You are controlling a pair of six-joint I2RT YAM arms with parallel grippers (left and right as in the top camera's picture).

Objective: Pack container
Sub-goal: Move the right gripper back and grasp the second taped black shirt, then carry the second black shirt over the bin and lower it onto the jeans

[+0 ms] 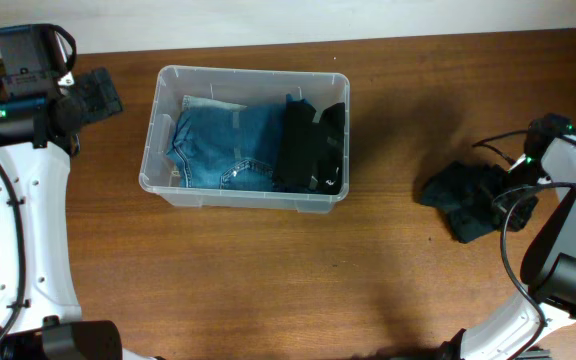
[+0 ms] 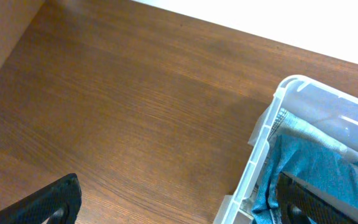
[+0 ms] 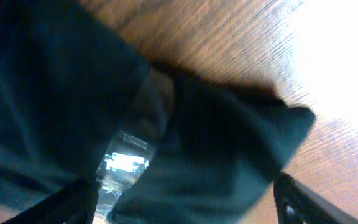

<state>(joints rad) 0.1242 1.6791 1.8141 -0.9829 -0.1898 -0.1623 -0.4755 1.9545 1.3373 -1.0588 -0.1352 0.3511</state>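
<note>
My right gripper grabs the dark garment's bunched folds beside the shiny clear piece next. It keeps the garment bundled to pack into the container.
The clear plastic container (image 1: 152,130) stands at the back middle of the table. It holds folded blue jeans (image 1: 223,145) on the left and a black garment (image 1: 313,145) on the right. My left gripper (image 1: 93,98) is open and empty, just left of the container's rim (image 2: 272,118); the jeans (image 2: 316,162) show past that rim. A second dark garment (image 1: 463,205) lies bunched on the table at the right. My right gripper (image 1: 506,188) is open and low over this garment (image 3: 216,155), with its fingers on either side of the cloth.
The wooden table (image 1: 268,280) runs to a pale wall at the back. A shiny clear strip (image 3: 126,158) shows between folds of the dark garment. Cables hang round the right arm (image 1: 568,240).
</note>
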